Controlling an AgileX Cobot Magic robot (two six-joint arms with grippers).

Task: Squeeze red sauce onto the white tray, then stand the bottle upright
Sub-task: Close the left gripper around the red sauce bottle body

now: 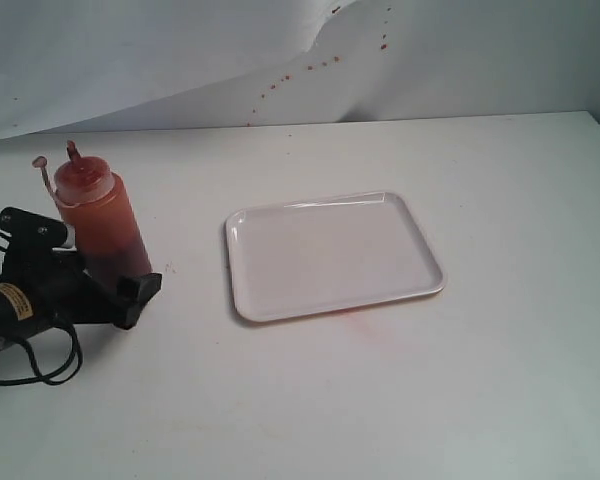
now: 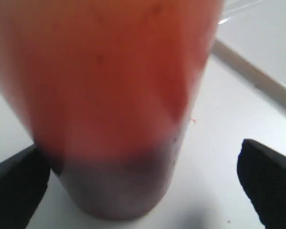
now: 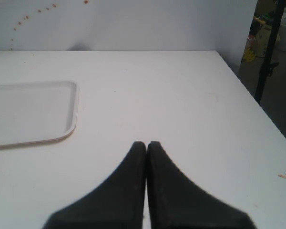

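Note:
The sauce needs to be squeezed onto the white tray. My left gripper should next pick up the bottle by its base (image 1: 120,260), so that the bottle's nozzle (image 1: 73,152) stays free.
The bottle (image 1: 105,220) stands upright on the table at the left, orange-red and darker at its base, with its nozzle and tethered cap on top. My left gripper (image 1: 110,262) is open around the bottle's base. In the left wrist view the bottle (image 2: 114,95) fills the frame; one finger (image 2: 14,186) is against it and the other finger (image 2: 269,176) stands well apart. The white tray (image 1: 330,255) lies in the middle and no red sauce shows on it. My right gripper (image 3: 146,144) is shut and empty, over bare table beside the tray (image 3: 28,112).
A faint pinkish smear (image 1: 365,325) marks the table just in front of the tray. Red specks (image 1: 320,65) dot the white backdrop. The table's edge (image 3: 257,109) runs well off to the right of the right gripper, with a stand and clutter (image 3: 271,38) beyond.

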